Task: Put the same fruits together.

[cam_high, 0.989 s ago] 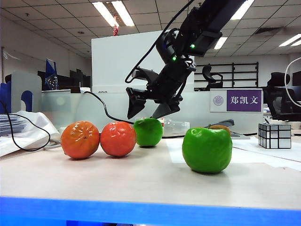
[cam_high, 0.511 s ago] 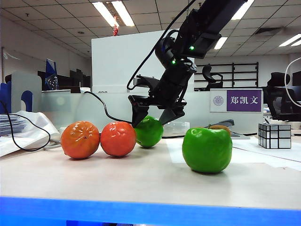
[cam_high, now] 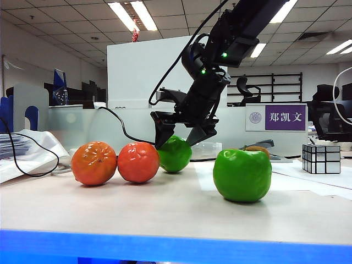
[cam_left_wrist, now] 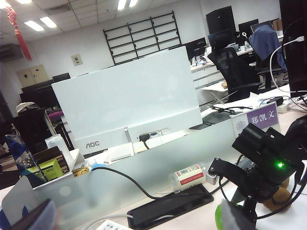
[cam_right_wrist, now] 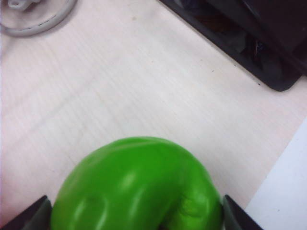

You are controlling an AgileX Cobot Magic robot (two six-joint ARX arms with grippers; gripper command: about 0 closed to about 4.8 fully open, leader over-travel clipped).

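I should grab the bright green apple by its round sides with my right gripper next, to put the two green apples together.
Two orange-red mandarins (cam_high: 93, 163) (cam_high: 138, 162) sit touching on the left of the table. Just behind them is a green apple (cam_high: 175, 155) (cam_right_wrist: 139, 187). My right gripper (cam_high: 177, 142) (cam_right_wrist: 134, 221) reaches down over it, open, one fingertip (cam_right_wrist: 31, 215) on each side of the fruit. A second, nearer green apple (cam_high: 242, 175) stands to the right, with a brown kiwi (cam_high: 257, 148) (cam_left_wrist: 278, 199) partly hidden behind it. My left gripper (cam_left_wrist: 132, 224) shows only in its wrist view, open and empty, held above the table and facing the right arm (cam_left_wrist: 264, 163).
A silver mirror cube (cam_high: 321, 158) stands at the far right. A black flat tray (cam_left_wrist: 168, 208) and a cable lie by the glass partition behind the fruit. Papers (cam_high: 22, 154) are piled at the left edge. A clear plastic bottle (cam_high: 206, 149) lies behind the far apple.
My right gripper has come down from above the far green apple until its open fingers straddle it. The fruits have not moved.
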